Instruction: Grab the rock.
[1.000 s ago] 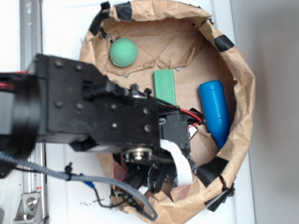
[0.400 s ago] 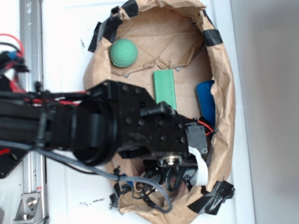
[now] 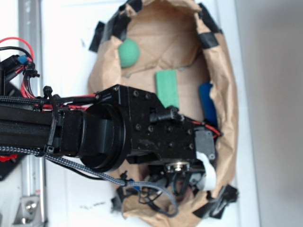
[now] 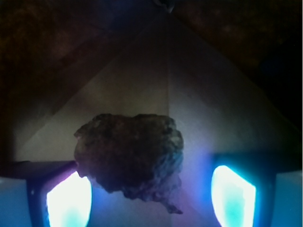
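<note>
My gripper should move about 3 cm across, away from the green block and over the rock, before it closes. The rock's body (image 4: 129,149) is off-centre ahead of both fingers in the wrist view, so my gripper would miss if it closed now.
In the wrist view the rock (image 4: 130,156), a lumpy dark brown stone, lies on brown paper mostly ahead of my gripper's (image 4: 150,198) two glowing fingertips, left of the middle. Its left edge is at the left fingertip (image 4: 68,201); a gap separates it from the right fingertip (image 4: 233,196). The gripper is open but not yet around the rock. In the exterior view my gripper (image 3: 182,182) is low inside the paper bag (image 3: 222,75), mostly covered by the black wrist (image 3: 156,137). The rock is hidden there.
Inside the bag lie a green ball (image 3: 129,53), half covered by the folded bag wall, a green block (image 3: 167,87), and a blue cylinder (image 3: 207,104) partly behind the right wall. Black tape patches line the rim. A metal rail (image 3: 28,38) runs along the left.
The arm has moved right and toward the bag's lower end. The bag's walls have folded inward, covering part of the green ball and most of the blue cylinder.
</note>
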`<state>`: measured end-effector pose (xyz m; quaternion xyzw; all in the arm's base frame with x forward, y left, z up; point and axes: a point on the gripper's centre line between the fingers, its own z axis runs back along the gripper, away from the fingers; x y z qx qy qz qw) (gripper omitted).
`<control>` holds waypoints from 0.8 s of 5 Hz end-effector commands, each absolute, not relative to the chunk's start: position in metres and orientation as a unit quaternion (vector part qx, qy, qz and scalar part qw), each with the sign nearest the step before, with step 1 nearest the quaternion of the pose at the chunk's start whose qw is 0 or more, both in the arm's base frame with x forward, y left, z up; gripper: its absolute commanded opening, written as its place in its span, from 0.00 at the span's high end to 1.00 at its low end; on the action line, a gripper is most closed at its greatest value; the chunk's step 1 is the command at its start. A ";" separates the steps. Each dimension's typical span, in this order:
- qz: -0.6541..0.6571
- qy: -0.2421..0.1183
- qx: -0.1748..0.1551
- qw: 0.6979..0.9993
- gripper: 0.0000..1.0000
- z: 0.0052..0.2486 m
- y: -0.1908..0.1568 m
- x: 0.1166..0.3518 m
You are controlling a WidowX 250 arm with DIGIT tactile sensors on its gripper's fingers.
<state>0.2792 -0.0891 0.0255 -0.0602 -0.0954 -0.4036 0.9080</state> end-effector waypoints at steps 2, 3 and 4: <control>-0.484 -0.196 -0.063 0.851 0.00 0.103 -0.056 0.292; -0.507 -0.182 -0.089 0.838 0.00 0.088 -0.058 0.298; -0.529 -0.155 -0.094 0.829 0.00 0.067 -0.079 0.291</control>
